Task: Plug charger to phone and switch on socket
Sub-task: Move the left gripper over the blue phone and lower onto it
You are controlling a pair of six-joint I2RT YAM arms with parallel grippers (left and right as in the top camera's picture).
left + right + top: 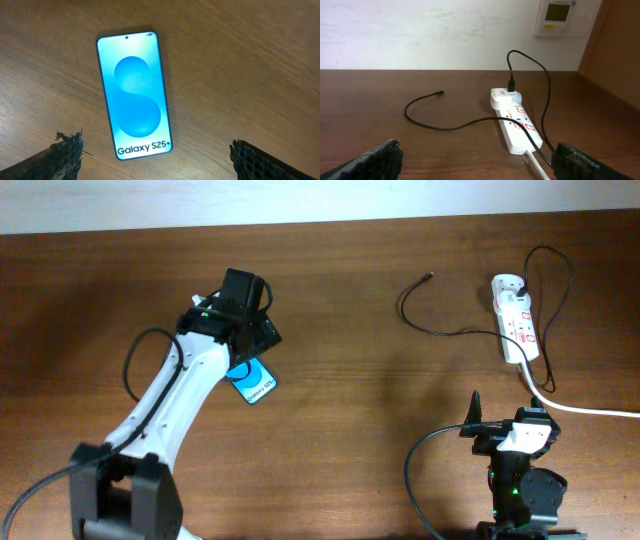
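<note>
The left gripper grabs the phone [134,95] across its long side edges next. That leaves the lettered end free to hand to my right gripper.
The phone [134,95] lies flat on the table, blue screen up, reading "Galaxy S25+". In the overhead view only its lower end [254,383] shows under my left gripper [238,315]. The left gripper [155,157] is open and hovers above the phone's lower end. The white socket strip [516,330] lies at the far right; it also shows in the right wrist view [514,125]. The charger's white adapter [504,94] sits in the strip's far end. Its black cable [455,333] loops over the strip, and its tip [439,92] lies free on the table. My right gripper [475,160] is open, short of the strip.
The strip's thick white cord [590,410] runs off to the right edge. The right arm's gripper is at the table's front right. A wall with a small white panel [556,17] stands behind the table.
</note>
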